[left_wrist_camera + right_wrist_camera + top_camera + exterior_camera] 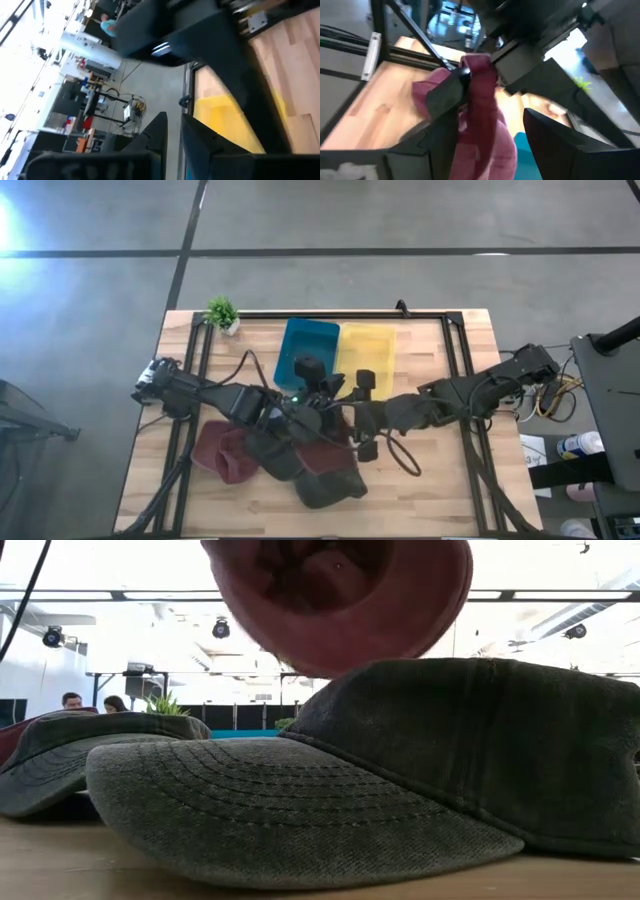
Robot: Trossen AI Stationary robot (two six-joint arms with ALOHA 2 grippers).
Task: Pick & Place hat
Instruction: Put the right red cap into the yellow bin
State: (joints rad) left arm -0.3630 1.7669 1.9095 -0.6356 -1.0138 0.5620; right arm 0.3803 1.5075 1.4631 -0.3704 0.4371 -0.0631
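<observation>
My right gripper next has to grab the edge of the hat's top (481, 95), to put the lifted maroon hat in a bin.
A maroon hat (340, 600) hangs lifted above the table, over two grey caps (300, 810) (100, 735) that rest on the wood. A second maroon hat (222, 452) lies at the left of the pile, partly under a grey cap. My left gripper (172, 120), fingers almost together, is over the table's middle. My right gripper (495, 95) is part open, with its fingers on either side of the lifted hat. In the high view both arms partly hide the lifted hat. My left gripper has the lifted hat between its fingers. The hat hangs below it, clear of the table and the caps. My right gripper has one finger (445, 95) lying along the hat's side.
A blue bin (308, 348) and a yellow bin (367, 348) stand side by side at the far middle of the table. A small plant (222, 312) is at the far left corner. A black frame rail (330, 314) runs around the work area. Bare wood lies on the right.
</observation>
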